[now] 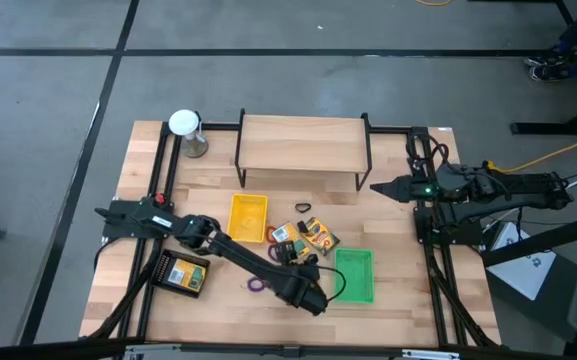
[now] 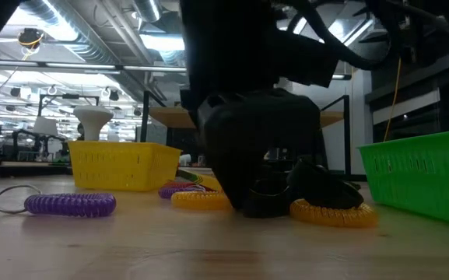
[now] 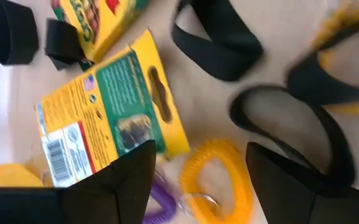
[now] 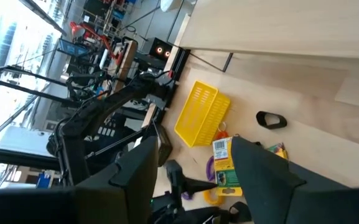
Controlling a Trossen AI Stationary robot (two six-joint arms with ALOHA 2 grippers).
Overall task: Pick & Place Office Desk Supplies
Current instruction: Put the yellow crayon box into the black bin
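I need to move my left gripper toward the box before I close it on the yellow box: my fingers are on both sides of the orange ring (image 3: 195, 177), short of the box's green end (image 3: 135, 93).
My left gripper (image 1: 300, 268) (image 3: 201, 152) is open and low over the pile of supplies between the yellow tray (image 1: 248, 216) and the green tray (image 1: 354, 275). Its fingers stand on either side of an orange coil ring (image 3: 213, 180). A yellow crayon box (image 3: 114, 112) lies flat beside it, with a purple ring (image 3: 160, 200) and black strap loops (image 3: 216, 37) (image 3: 291, 118) close by. In the low view the gripper (image 2: 267, 198) hides most of the pile; orange rings (image 2: 201, 201) (image 2: 333, 211) lie at either side. My right gripper (image 1: 383, 186) (image 4: 195, 146) waits open, raised at the table's right. My left gripper comes from above, pointing down, with its open fingers either side of the orange ring (image 3: 198, 168). Whether a finger touches the ring or the black clip (image 3: 272, 106) beside it, I cannot tell.
A black tray (image 1: 183, 273) with a yellow box in it sits at the near left. A wooden shelf (image 1: 303, 145) spans the far middle, and a grey cylinder with a white top (image 1: 186, 128) stands at the far left. A purple ring (image 1: 256, 285) (image 2: 68, 204) lies alone near the front.
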